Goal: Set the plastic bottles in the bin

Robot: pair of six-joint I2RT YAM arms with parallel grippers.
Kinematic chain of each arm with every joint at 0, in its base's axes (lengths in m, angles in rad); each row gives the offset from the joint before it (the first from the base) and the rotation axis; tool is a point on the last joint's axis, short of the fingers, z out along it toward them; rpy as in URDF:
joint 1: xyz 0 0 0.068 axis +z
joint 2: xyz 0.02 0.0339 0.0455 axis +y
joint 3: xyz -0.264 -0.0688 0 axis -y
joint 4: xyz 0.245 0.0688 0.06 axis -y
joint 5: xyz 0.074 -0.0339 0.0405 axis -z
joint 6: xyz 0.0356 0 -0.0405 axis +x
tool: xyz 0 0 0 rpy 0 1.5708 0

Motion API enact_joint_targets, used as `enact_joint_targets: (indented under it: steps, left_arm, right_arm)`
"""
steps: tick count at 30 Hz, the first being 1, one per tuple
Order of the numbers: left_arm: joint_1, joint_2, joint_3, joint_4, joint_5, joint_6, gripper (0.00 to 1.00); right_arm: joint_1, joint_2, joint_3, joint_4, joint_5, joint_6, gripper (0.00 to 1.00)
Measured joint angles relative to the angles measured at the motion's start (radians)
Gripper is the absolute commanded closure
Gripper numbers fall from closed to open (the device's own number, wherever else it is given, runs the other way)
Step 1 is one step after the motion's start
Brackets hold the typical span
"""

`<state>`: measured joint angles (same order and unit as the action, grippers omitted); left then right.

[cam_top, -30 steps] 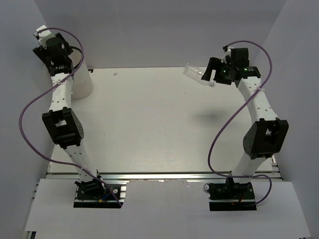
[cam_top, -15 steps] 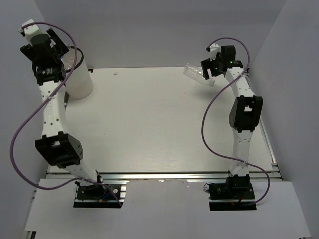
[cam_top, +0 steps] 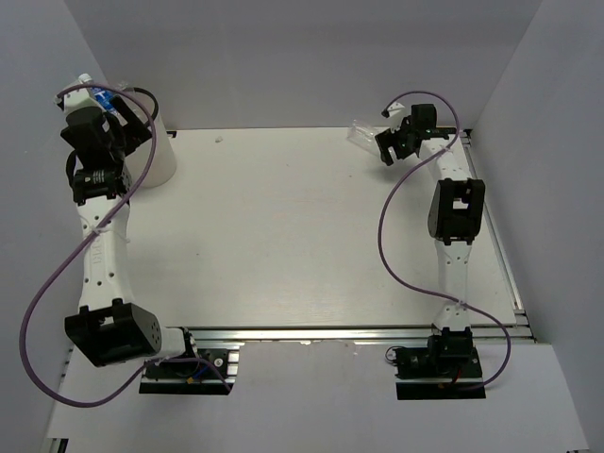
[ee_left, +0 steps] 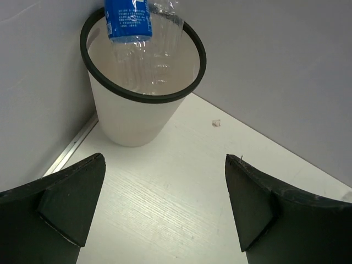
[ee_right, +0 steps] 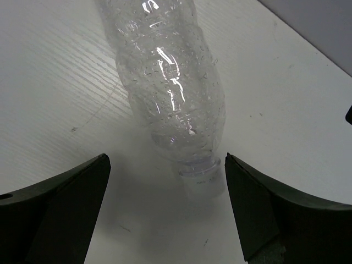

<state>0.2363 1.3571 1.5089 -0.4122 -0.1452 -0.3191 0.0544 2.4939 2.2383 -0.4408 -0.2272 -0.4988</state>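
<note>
My right gripper isn't ready to close yet, because its fingers stop above the bottle's neck between them. It needs to go down first and then close on the neck.
The bin [ee_left: 132, 121], white with a black ring round its rim, stands in the back left corner [cam_top: 157, 160]. A plastic bottle with a blue label [ee_left: 127, 19] pokes up out of it, its clear lower part inside the rim [cam_top: 100, 98]. My left gripper [ee_left: 165, 159] hovers open and empty just short of the bin [cam_top: 127, 121]. At the back right a clear plastic bottle [ee_right: 165, 82] lies on the table [cam_top: 362, 134], cap towards me. My right gripper [ee_right: 166, 157] is open with a finger on each side of that cap, not touching it [cam_top: 385, 147].
Grey walls close in the table on the left, back and right. A small white scrap [ee_left: 216, 122] lies near the back edge [cam_top: 219, 139]. A metal rail [cam_top: 330, 330] runs along the front by the arm bases.
The left gripper has come up and back from above the bin, and the blue-labelled bottle now shows at the rim. The right arm has stretched out and reached the clear bottle's cap.
</note>
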Motion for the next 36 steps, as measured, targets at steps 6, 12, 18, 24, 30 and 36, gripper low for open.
enact_joint_targets:
  steps: [6, 12, 18, 24, 30, 36]
  left_arm:
    - [0.0, -0.032, -0.002, -0.043, 0.017, 0.005, 0.02]
    - [0.0, -0.053, -0.002, -0.06, 0.05, -0.001, 0.02]
    - [0.0, -0.056, 0.006, -0.088, 0.073, -0.013, 0.02]
    - [-0.014, -0.062, -0.035, -0.022, 0.208, -0.115, 0.02]
    - [-0.23, 0.008, -0.111, 0.088, 0.239, -0.205, 0.02]
    - [-0.436, 0.147, -0.129, 0.263, 0.28, -0.296, 0.02]
  right_arm:
    - [-0.002, 0.06, 0.018, 0.02, -0.006, -0.006, 0.11]
    - [-0.004, 0.077, 0.03, 0.026, -0.027, -0.008, 0.56]
    - [-0.004, 0.078, 0.03, 0.017, -0.052, 0.017, 0.84]
    - [-0.007, 0.001, -0.079, 0.026, -0.118, 0.08, 1.0]
    - [0.006, -0.322, -0.394, 0.142, -0.338, 0.338, 1.0]
    - [0.16, -0.599, -0.565, 0.295, -0.443, 0.553, 1.0]
